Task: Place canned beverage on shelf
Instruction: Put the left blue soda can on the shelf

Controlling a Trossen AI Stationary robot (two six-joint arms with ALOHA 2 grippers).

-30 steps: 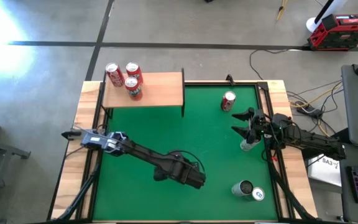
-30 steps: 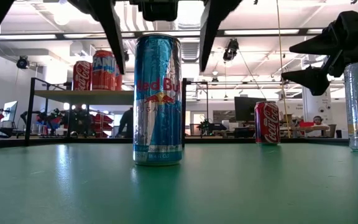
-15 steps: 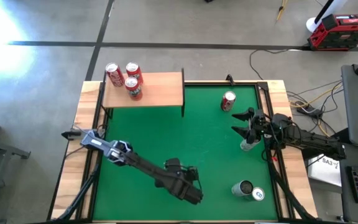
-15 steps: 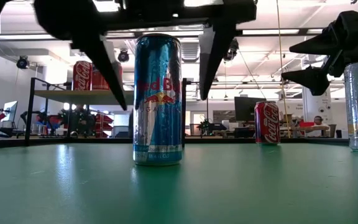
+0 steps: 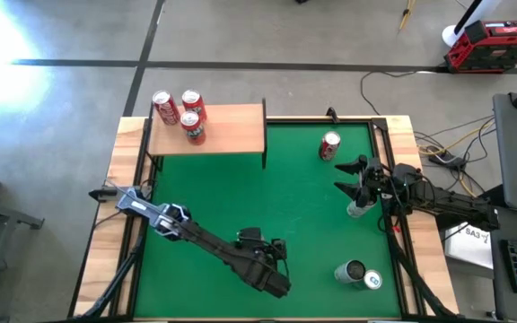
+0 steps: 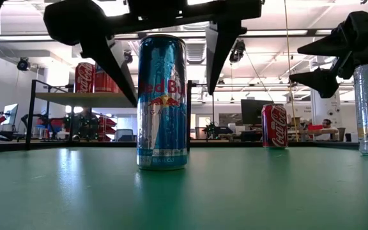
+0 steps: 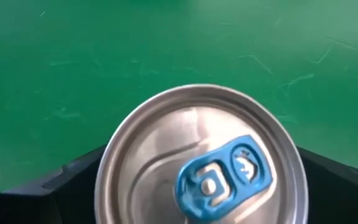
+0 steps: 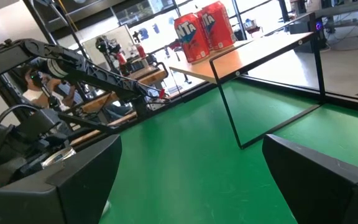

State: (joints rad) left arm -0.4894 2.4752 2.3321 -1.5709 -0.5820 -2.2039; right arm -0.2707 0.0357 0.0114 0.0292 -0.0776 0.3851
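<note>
The robot's left gripper will grab the blue-tab can by the upper part of its body next, to stock the shelf (image 5: 227,130).
A tall blue-and-silver canned beverage (image 6: 162,102) stands upright on the green mat near the table's front middle. Its top with a blue tab (image 7: 201,155) fills the left wrist view. My left gripper (image 6: 171,96) slants down over it, open, one finger (image 6: 110,64) on each side of the can's upper half, a small gap to each. In the high view the left gripper (image 5: 270,269) hides the can. The shelf (image 5: 227,130) stands at the far left and carries three red cans (image 5: 187,112). My right gripper (image 5: 339,177) waits open and level at the right.
A red can (image 5: 330,145) stands far right on the mat. A silver can (image 5: 357,209) stands just under the right gripper, and two more cans (image 5: 359,274) sit at the near right. Bare green mat (image 5: 223,197) lies between the blue can and the shelf.
My left gripper has moved toward the table's near edge and down, tipping steeper. Its open fingers have sunk a little lower on either side of the blue can's upper half. The can has stayed put.
</note>
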